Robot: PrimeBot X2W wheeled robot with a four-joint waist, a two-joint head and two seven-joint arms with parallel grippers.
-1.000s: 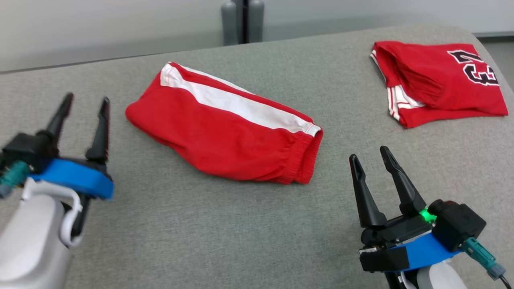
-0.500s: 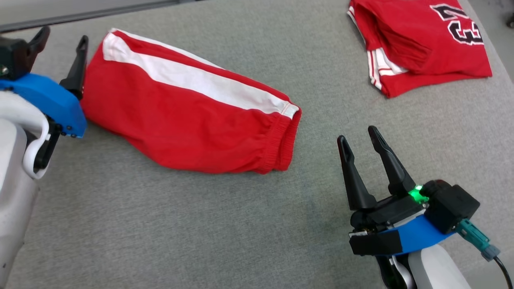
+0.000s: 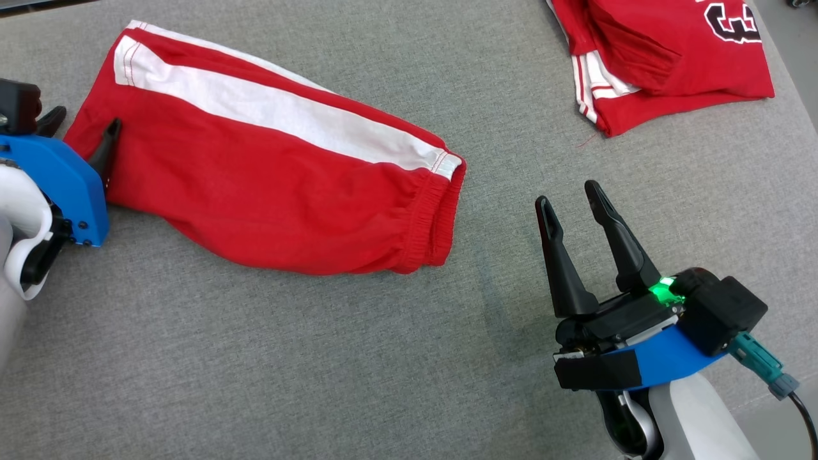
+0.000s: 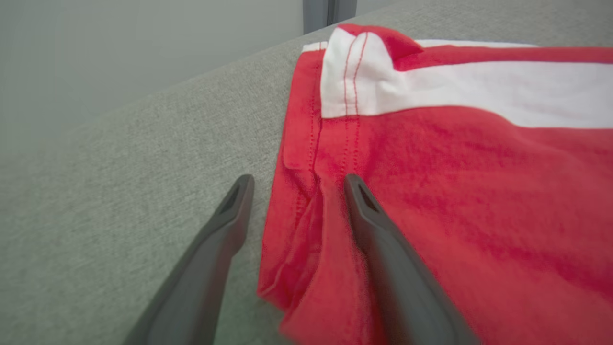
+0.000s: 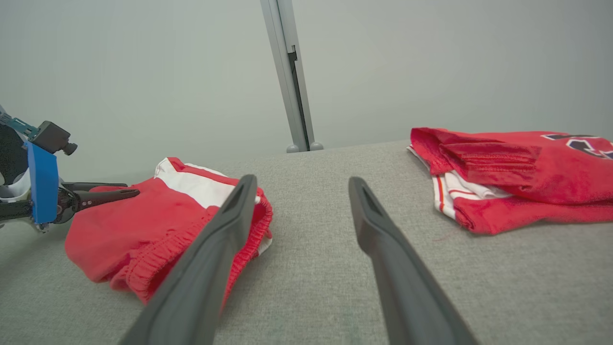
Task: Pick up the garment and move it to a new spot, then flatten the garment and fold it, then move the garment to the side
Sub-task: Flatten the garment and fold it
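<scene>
The red leg cloth [image 3: 268,184] lies flat, while the garment has its bunched hem fold [image 3: 85,138] standing up. My left gripper will grab the garment there next.
The garment [image 3: 275,185], red shorts with a white side stripe, lies flat on the grey padded table [image 3: 319,370], waistband toward the right. My left gripper [image 3: 86,121] is open at its left hem. In the left wrist view the left gripper [image 4: 298,179] straddles that hem of the garment [image 4: 455,182]: one finger rests over the red cloth, the other over bare table. My right gripper [image 3: 567,193] stands open to the right of the waistband, apart from it, nothing between its fingers. The right wrist view shows the right gripper [image 5: 301,180], the garment [image 5: 143,225] and the left gripper [image 5: 131,188].
A second red garment, a jersey [image 3: 664,57] with black numerals, lies folded at the far right near the table's right edge; it also appears as the jersey [image 5: 527,177] in the right wrist view. A grey post [image 5: 292,72] stands behind the table.
The head camera has tilted down, shifting the whole picture. My left gripper has moved right and down to the garment's left hem, one finger now over the cloth. The right gripper has stayed about where it was.
</scene>
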